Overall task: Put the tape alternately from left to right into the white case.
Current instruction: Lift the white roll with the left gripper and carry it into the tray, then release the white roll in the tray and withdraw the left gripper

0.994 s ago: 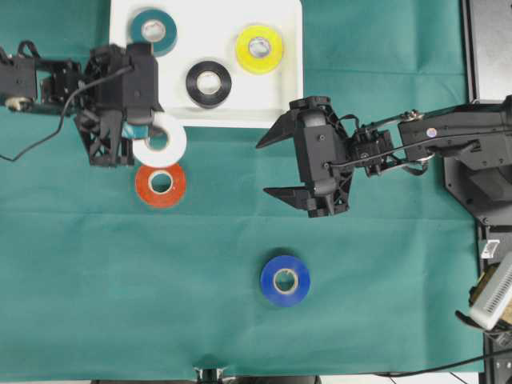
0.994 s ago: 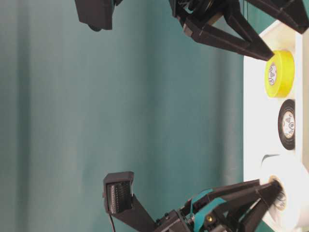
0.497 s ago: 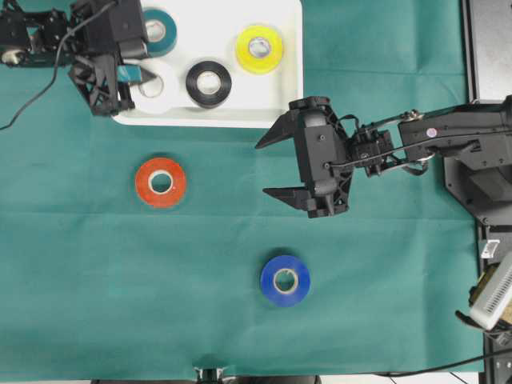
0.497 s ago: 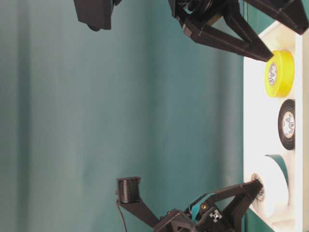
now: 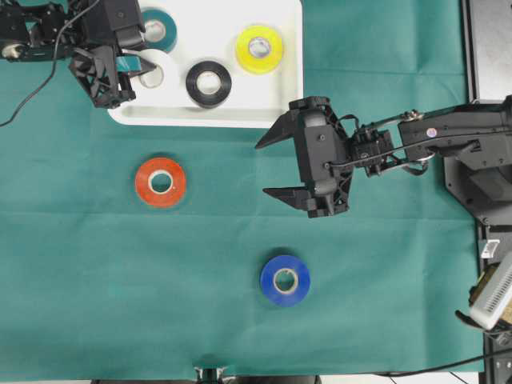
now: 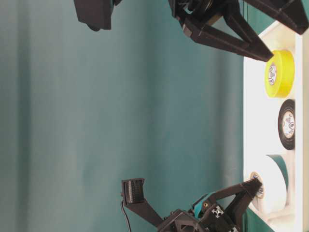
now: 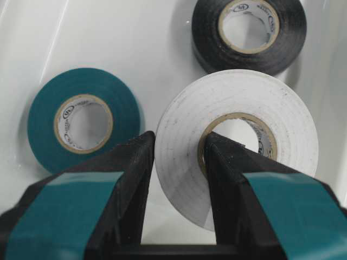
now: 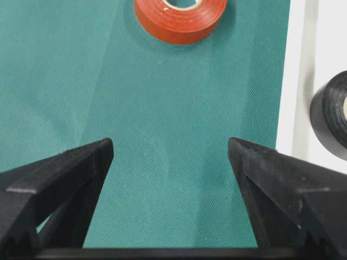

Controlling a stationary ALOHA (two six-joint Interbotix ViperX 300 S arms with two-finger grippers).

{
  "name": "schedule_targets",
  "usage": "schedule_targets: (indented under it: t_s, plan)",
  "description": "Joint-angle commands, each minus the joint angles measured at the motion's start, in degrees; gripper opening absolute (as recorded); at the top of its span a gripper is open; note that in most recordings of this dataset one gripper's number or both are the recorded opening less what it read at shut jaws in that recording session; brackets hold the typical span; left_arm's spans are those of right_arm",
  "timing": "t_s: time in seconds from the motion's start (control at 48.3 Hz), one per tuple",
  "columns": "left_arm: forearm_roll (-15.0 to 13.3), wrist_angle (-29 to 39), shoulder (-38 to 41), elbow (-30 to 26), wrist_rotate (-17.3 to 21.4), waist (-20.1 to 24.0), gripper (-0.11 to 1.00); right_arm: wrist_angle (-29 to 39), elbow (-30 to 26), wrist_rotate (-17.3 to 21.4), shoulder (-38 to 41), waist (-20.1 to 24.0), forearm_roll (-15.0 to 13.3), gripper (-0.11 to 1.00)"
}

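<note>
The white tape's lower edge (image 5: 150, 78) is over the case's bottom beside the teal tape (image 5: 156, 28) and the white tape would lie inside, so it is time for my left gripper to open now.
My left gripper (image 5: 138, 74) is shut on the white tape (image 7: 181, 162), one finger through its core and one outside, holding it over the left part of the white case (image 5: 240, 118). In the case lie the teal tape (image 5: 156, 28), black tape (image 5: 209, 83) and yellow tape (image 5: 259, 48). The red-orange tape (image 5: 161, 182) and blue tape (image 5: 285, 280) lie flat on the green cloth. My right gripper (image 5: 262, 169) hangs open over the cloth right of the red-orange roll, nothing between its fingers (image 8: 81, 162).
A green cloth (image 5: 384, 304) covers the table. Grey equipment (image 5: 488, 48) stands along the right edge. In the left wrist view the white roll hangs beside the teal tape (image 7: 43, 119), with the black tape (image 7: 209, 38) beyond it.
My left gripper carried the white tape from the cloth beside the red-orange roll up into the case. The right arm has not moved.
</note>
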Motion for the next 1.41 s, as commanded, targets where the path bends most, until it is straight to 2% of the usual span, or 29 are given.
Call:
schedule_targets:
  t_s: [0.0, 0.166, 0.207, 0.352, 0.414, 1.015, 1.387]
  plan:
    - [0.09, -0.26, -0.62, -0.35, -0.09, 0.0, 0.27, -0.44, -0.53, 0.09, -0.62, 0.09, 0.09, 0.66]
    - [0.09, -0.26, -0.97, 0.0, -0.09, -0.35, 0.28, -0.35, -0.53, 0.09, -0.62, 0.09, 0.0, 0.66]
    - [0.09, -0.26, -1.05, 0.09, 0.0, -0.53, 0.37, -0.44, -0.53, 0.09, -0.62, 0.09, 0.09, 0.66]
    - [0.09, -0.26, -1.14, 0.26, 0.09, -1.49, 0.8, -0.44, -0.62, 0.09, -0.62, 0.09, 0.09, 0.66]
    - [0.09, -0.26, -1.14, 0.35, 0.09, -1.76, 0.9, -0.44, -0.53, 0.09, -0.62, 0.18, 0.09, 0.66]
    - [0.09, -0.26, -2.64, 0.79, -0.09, -2.46, 0.9, -0.44, -0.53, 0.09, -0.62, 0.18, 0.09, 0.66]
    - [0.0, -0.18, -4.92, 2.55, -0.18, -7.91, 0.9, -0.35, -0.53, 0.09, -0.62, 0.09, 0.09, 0.66]
